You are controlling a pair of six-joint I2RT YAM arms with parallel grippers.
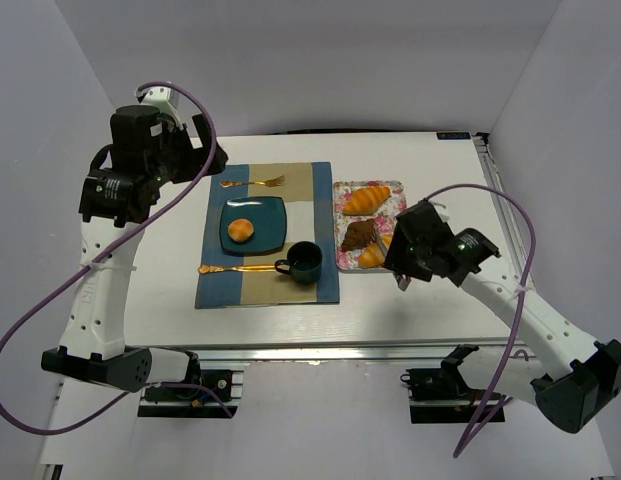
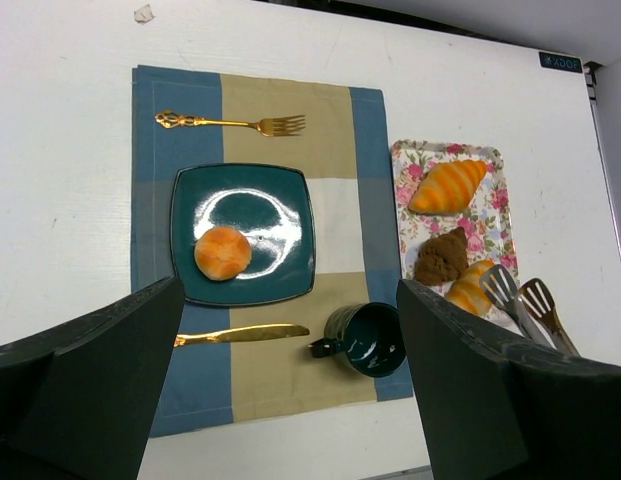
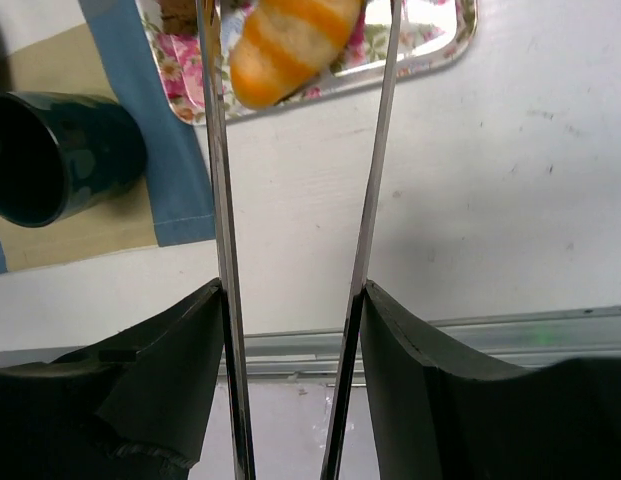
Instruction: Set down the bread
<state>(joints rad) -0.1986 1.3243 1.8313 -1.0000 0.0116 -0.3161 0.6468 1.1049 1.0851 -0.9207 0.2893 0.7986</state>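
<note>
I would leave the near striped bread on the floral tray if I lifted my right gripper now, because the tong arms are open around the bread.
A round bun lies on the teal square plate. The floral tray holds a striped bread, a brown bread and a second striped bread. My right gripper is shut on metal tongs. The tong arms stand apart on either side of the near striped bread. My left gripper is open and empty, held high above the placemat.
A dark mug stands on the blue and tan placemat just left of the tray. A gold fork lies beyond the plate and a gold knife lies in front of it.
</note>
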